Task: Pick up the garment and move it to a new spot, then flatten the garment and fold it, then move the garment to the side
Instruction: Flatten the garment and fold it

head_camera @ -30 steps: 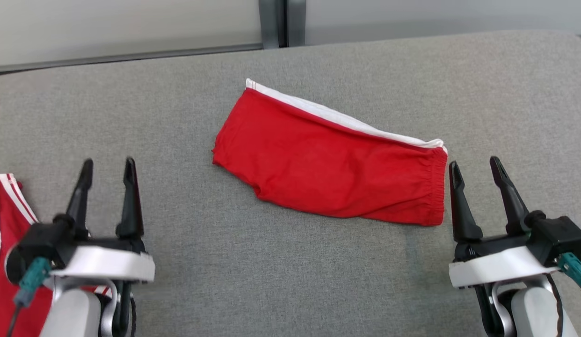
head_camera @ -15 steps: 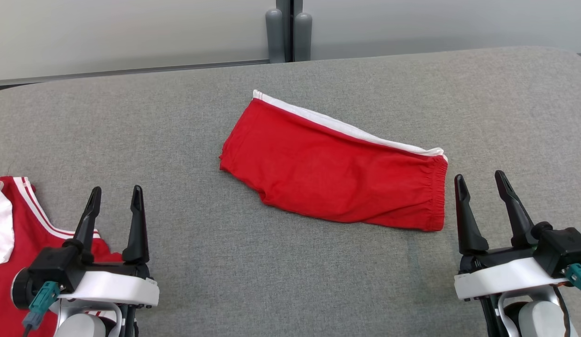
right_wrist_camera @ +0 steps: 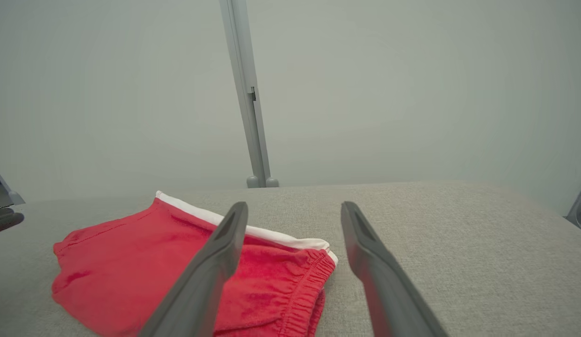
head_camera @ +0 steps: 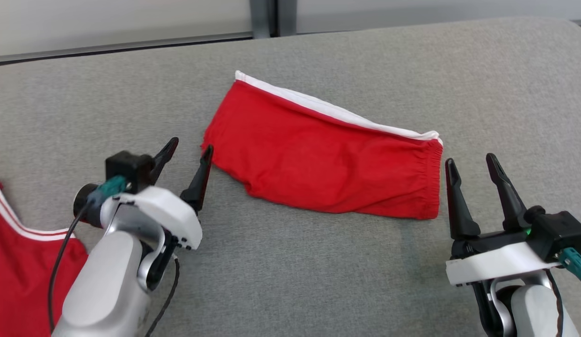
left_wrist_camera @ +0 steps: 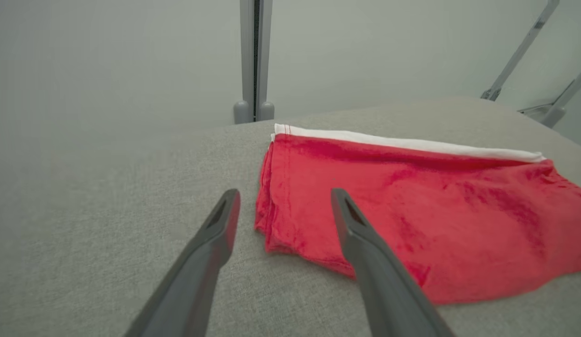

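Observation:
My left gripper takes hold of the garment by its loose hem corner away from the stripe next, since the red cloth [head_camera: 305, 157] lies flat on the tabletop.
Red shorts [head_camera: 318, 154] with a white side stripe lie folded in half on the grey table [head_camera: 290, 271], waistband toward the right. My left gripper [head_camera: 192, 146] is open just left of the leg-hem end, its right finger close to the near hem corner. In the left wrist view the shorts [left_wrist_camera: 412, 206] lie ahead and to the right, and the open left gripper [left_wrist_camera: 283, 199] straddles that corner. My right gripper [head_camera: 469, 161] stands open beside the waistband's near corner, touching nothing. The right wrist view shows the shorts [right_wrist_camera: 145, 262] at lower left, with the open right gripper [right_wrist_camera: 295, 210] past the waistband.
A second red garment with white stripes [head_camera: 19, 262] lies at the table's left edge, beside my left forearm. A grey post [head_camera: 265, 16] stands behind the table's far edge against a pale wall.
My left arm has swung forward and to the right, from the near left corner up to the shorts' hem end. The right gripper has stayed put. The camera shifted slightly.

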### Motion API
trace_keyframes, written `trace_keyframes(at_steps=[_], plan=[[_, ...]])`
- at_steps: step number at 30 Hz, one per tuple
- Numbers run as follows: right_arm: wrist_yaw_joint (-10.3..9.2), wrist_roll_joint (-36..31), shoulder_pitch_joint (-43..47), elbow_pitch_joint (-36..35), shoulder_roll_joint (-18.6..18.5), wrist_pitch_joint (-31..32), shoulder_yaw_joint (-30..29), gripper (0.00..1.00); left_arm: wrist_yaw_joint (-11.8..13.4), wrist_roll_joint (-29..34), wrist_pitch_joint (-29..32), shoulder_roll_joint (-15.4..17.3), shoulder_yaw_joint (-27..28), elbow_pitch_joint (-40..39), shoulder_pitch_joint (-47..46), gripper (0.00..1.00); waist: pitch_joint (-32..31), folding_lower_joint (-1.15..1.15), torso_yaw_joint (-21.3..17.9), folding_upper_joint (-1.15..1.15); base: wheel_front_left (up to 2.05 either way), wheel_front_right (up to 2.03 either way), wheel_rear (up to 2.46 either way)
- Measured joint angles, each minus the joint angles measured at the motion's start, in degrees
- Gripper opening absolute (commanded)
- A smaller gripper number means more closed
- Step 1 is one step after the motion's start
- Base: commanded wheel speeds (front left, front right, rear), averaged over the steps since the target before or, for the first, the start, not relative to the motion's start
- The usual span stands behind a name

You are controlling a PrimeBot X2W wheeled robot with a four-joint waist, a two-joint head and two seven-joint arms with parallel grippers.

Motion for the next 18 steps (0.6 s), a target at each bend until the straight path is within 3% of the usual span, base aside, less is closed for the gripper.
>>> trace_keyframes(at_steps=[4, 11, 12, 13, 14, 18], plan=[[0.00, 0.1, -1.0, 0.8, 0.0, -0.5, 0.8, 1.00, -0.5, -2.9, 5.9, 0.3, -3.8, 11.4, -7.1, 1.00, 1.5, 0.00, -1.9, 0.00, 0.00, 0.00, 0.00], [0.00, 1.3, -2.1, 2.3, 0.1, -1.6, 1.4, 1.00, -0.9, -8.1, 9.7, 1.1, -9.4, 20.4, -13.5, 1.00, 3.2, 0.00, -3.8, 0.00, 0.00, 0.00, 0.00], [0.00, 1.5, -2.2, 2.5, 0.1, -1.9, 1.4, 1.00, -0.9, -8.8, 9.7, 1.4, -10.1, 21.1, -14.1, 0.85, 3.3, 0.00, -3.9, 0.00, 0.00, 0.00, 0.00], [0.00, 1.7, -2.3, 2.7, 0.1, -1.9, 1.5, 1.00, -0.9, -10.0, 10.1, 1.6, -10.6, 21.9, -14.7, 0.37, 3.4, 0.00, -4.0, 0.00, 0.00, 0.00, 0.00], [0.00, 1.7, -2.4, 2.9, 0.1, -2.0, 1.5, 1.00, -0.9, -11.3, 10.1, 1.7, -11.1, 22.3, -15.0, 0.00, 3.5, 0.00, -4.1, 0.00, 0.00, 0.00, 0.00], [0.00, 1.7, -2.8, 3.5, 0.1, -2.0, 1.8, 1.00, -0.9, -13.1, 8.3, 2.7, -13.1, 24.1, -16.2, 0.00, 3.9, 0.00, -4.4, 0.00, 0.00, 0.00, 0.00]])
